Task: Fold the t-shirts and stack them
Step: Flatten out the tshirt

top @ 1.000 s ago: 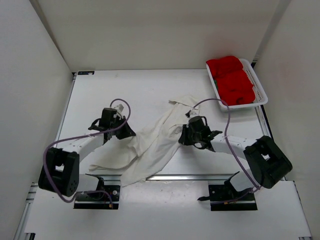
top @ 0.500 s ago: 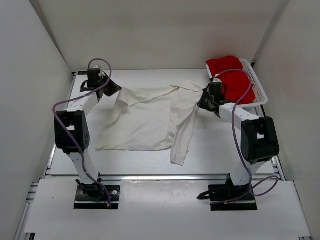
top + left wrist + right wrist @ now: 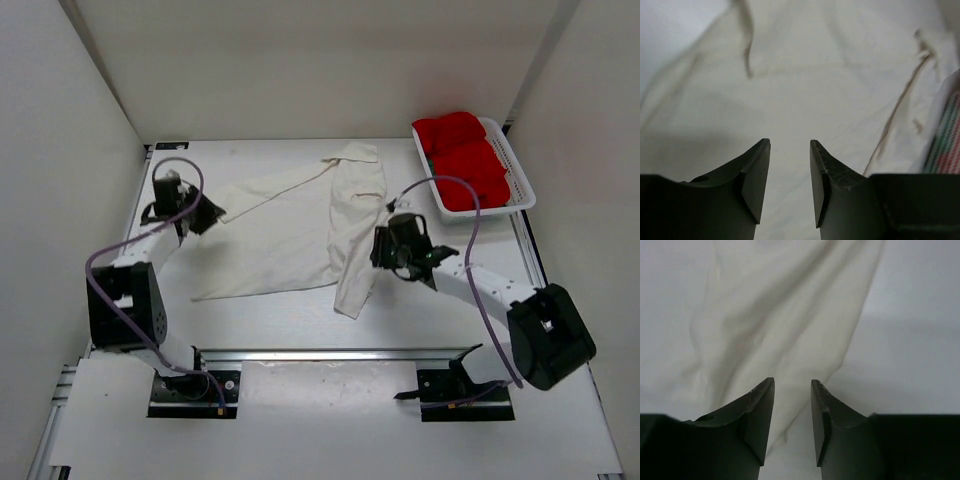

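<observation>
The cream-white t-shirt's side edge near its front corner (image 3: 197, 289) is opposite the t-shirt's folded part. My left gripper will grab that edge next, to stretch the t-shirt open and fold it.
The cream-white t-shirt (image 3: 285, 230) lies spread on the table, with one side folded over in a long strip (image 3: 355, 230) that runs toward the front. My left gripper (image 3: 207, 214) is open at the shirt's left edge. In the left wrist view the jaws (image 3: 790, 145) hold nothing and hang over cream cloth (image 3: 805, 75). My right gripper (image 3: 379, 250) is open just right of the folded strip. Its jaws (image 3: 792, 385) are empty above the shirt's edge (image 3: 775, 315). A red t-shirt (image 3: 465, 160) sits bunched in the basket.
The white mesh basket (image 3: 517, 170) stands at the back right corner. White walls close in the table on the left, back and right. A metal rail (image 3: 330, 354) runs along the table's front edge. Bare table (image 3: 920, 340) lies right of the shirt.
Both grippers were shut on the shirt and have let go and opened. Both arms drew back from the far edge toward the front, and the shirt now lies on the table.
</observation>
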{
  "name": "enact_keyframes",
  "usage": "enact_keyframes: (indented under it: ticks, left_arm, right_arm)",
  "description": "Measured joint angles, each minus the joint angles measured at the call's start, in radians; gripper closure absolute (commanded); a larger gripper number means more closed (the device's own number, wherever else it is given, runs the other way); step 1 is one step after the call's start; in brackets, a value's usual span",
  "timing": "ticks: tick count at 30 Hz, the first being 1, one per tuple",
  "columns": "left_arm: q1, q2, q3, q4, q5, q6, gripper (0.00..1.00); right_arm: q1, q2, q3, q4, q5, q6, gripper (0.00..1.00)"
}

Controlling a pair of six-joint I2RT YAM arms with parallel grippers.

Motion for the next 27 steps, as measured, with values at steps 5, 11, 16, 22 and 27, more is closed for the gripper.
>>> enact_keyframes:
  ticks: [5,11,16,22,27]
  left_arm:
    - [-0.026,-0.243,-0.33,-0.072,-0.013,0.025,0.53]
    - [0.098,-0.531,-0.487,-0.214,-0.108,0.08,0.48]
    - [0.155,-0.625,-0.501,-0.285,-0.177,0.101,0.53]
    - [0.277,-0.605,-0.625,-0.307,-0.168,0.074,0.47]
    - [0.276,-0.574,-0.651,-0.253,-0.145,0.013,0.45]
  right_arm:
    - [0.264,-0.143,-0.17,-0.087,0.002,0.04,0.62]
    - [0.383,-0.216,-0.241,-0.102,0.007,0.069,0.6]
    - [0.37,-0.218,-0.285,-0.098,0.004,0.07,0.59]
    - [0.341,-0.254,-0.327,-0.072,-0.026,0.065,0.58]
    - [0.327,-0.288,-0.345,-0.05,-0.051,0.06,0.57]
